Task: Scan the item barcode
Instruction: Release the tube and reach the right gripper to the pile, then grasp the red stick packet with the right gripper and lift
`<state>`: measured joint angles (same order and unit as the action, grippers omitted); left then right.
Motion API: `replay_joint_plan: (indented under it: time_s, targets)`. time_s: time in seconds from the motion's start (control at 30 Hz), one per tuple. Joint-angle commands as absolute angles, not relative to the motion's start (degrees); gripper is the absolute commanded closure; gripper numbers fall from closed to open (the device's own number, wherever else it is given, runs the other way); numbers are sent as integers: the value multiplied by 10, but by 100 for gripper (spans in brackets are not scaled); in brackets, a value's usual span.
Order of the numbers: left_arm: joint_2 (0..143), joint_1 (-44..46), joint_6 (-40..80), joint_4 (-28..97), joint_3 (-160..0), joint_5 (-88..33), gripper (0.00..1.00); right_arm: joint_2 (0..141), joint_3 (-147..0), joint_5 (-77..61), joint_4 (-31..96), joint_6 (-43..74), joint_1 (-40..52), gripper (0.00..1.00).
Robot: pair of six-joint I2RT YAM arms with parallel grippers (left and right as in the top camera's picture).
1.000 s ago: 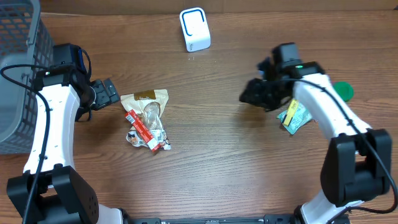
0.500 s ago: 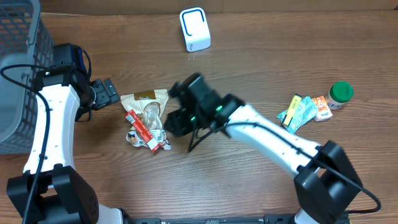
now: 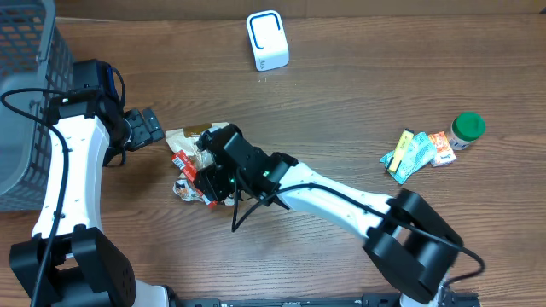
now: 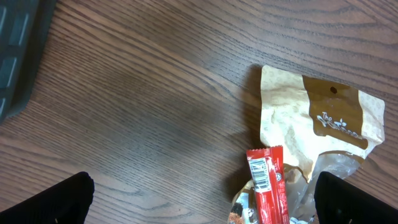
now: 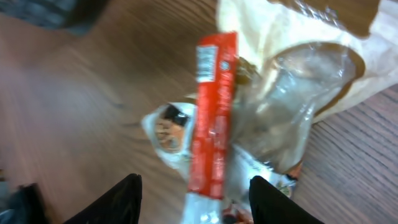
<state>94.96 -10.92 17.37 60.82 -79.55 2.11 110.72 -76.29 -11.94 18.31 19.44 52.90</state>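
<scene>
The barcode label needs to stay free to be scanned, so I should next grab the red snack bar [image 5: 214, 118] by its white end [image 5: 202, 206] with my right gripper.
A red snack bar [image 5: 214, 118] with a white barcode label lies on a pile of wrappers, beside a tan pouch [image 4: 311, 118]. My right gripper [image 5: 199, 205] hangs open just above the pile, one finger on each side of the bar, gripping nothing. From overhead, the right gripper [image 3: 203, 175] covers part of the pile [image 3: 189, 158]. My left gripper [image 4: 202, 208] is wide open and empty to the left of the pouch, with the red bar [image 4: 267, 186] near its right finger. The white scanner [image 3: 267, 40] stands at the back.
A grey mesh basket [image 3: 26, 94] sits at the far left, behind the left arm. At the right lie green-yellow packets [image 3: 405, 153], an orange packet [image 3: 439, 147] and a green-capped bottle [image 3: 467, 126]. The right arm stretches diagonally across the table's middle.
My right arm has swung from the right side of the table across to the snack pile on the left and now hovers over it. The left arm has not moved.
</scene>
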Motion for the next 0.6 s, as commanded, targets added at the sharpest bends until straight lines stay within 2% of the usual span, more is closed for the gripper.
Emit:
replay_joint_plan:
  time_s: [0.0, 0.33, 0.57]
  targets:
    - [948, -109, 163, 608, -806, 19, 0, 1133, -761, -101, 179, 198, 528, 43]
    - [948, -109, 163, 608, -806, 19, 0, 1152, -761, -177, 185, 198, 528, 47]
    - [948, -109, 163, 608, -806, 19, 0, 1152, -761, -181, 208, 198, 528, 50]
